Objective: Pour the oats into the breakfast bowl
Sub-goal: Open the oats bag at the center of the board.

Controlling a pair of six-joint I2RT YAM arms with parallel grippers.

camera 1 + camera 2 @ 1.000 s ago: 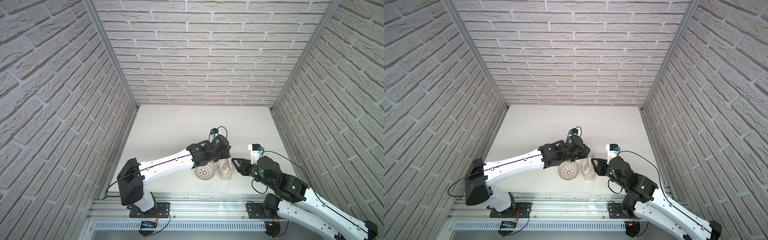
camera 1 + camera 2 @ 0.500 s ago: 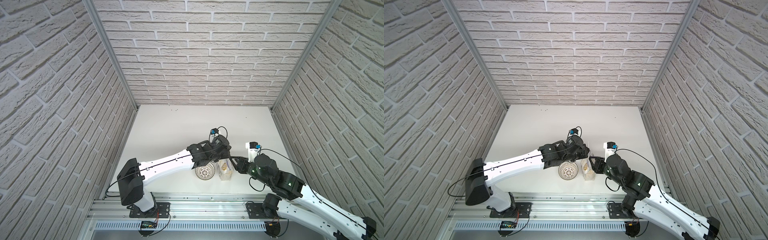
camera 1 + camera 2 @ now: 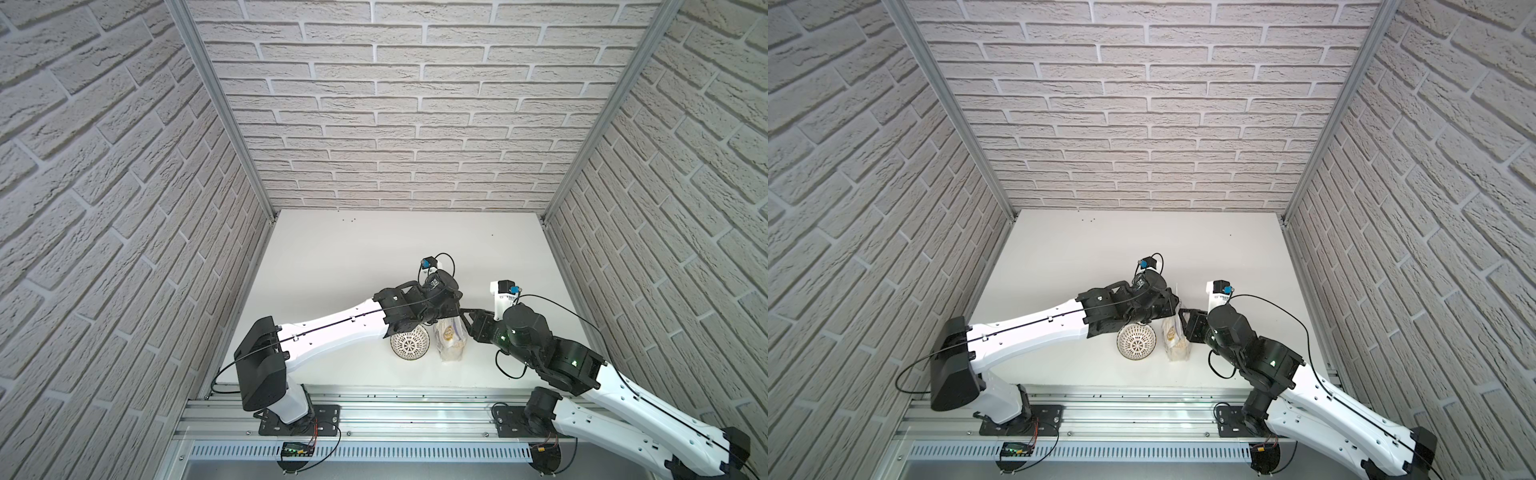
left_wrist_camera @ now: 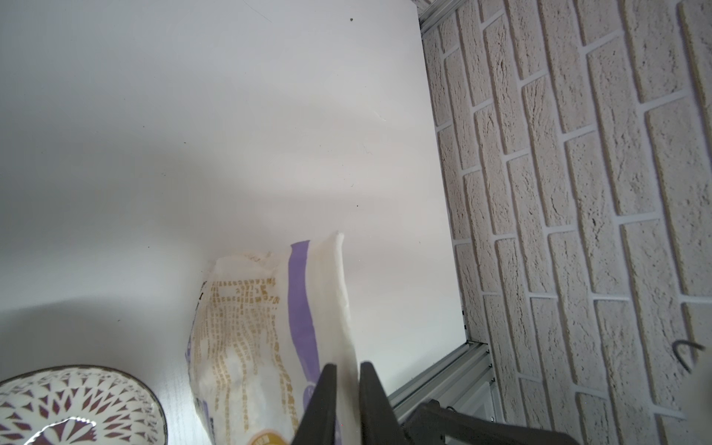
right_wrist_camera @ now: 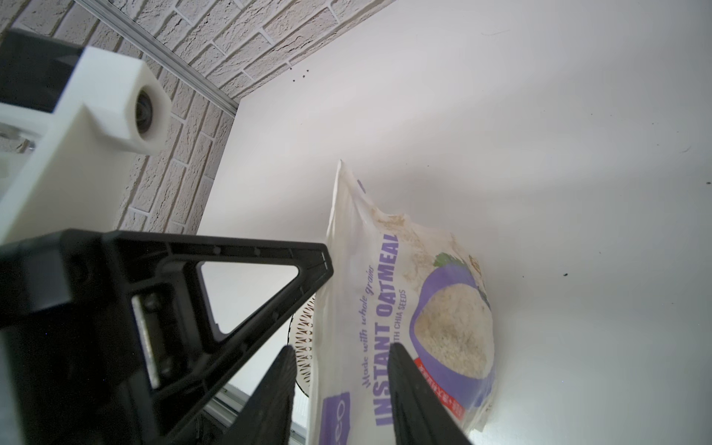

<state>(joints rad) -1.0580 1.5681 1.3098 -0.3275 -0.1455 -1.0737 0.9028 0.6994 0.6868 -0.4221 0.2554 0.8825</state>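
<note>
The right gripper grabs the pouch's thin top edge on the "Instant Oatmeal" side next, opposite my left gripper, to open the pouch for pouring.
The oats are in a white pouch [image 3: 451, 341] [image 3: 1177, 338] with purple "Instant Oatmeal" print, standing upright near the table's front edge. The breakfast bowl [image 3: 409, 347] [image 3: 1136, 343], white with a dark lattice pattern, sits just to its left, almost touching. In the left wrist view my left gripper [image 4: 350, 400] is shut on the pouch's [image 4: 254, 327] thin top edge, with the bowl [image 4: 81, 389] beside it. My right gripper [image 5: 343, 385] is open, its fingers close in front of the pouch's [image 5: 385, 308] upper part from the right. The bowl's rim [image 5: 302, 335] peeks out behind the pouch.
Brick walls close the table on three sides. An aluminium rail [image 3: 374, 409] runs along the front edge. The two wrists nearly meet above the pouch; the left gripper's black finger [image 5: 231, 293] and white camera housing [image 5: 96, 100] fill one side of the right wrist view.
My right arm has moved left, bringing its gripper up to the pouch. The left gripper has closed a little on the pouch's top. Bowl and pouch have stayed in place.
</note>
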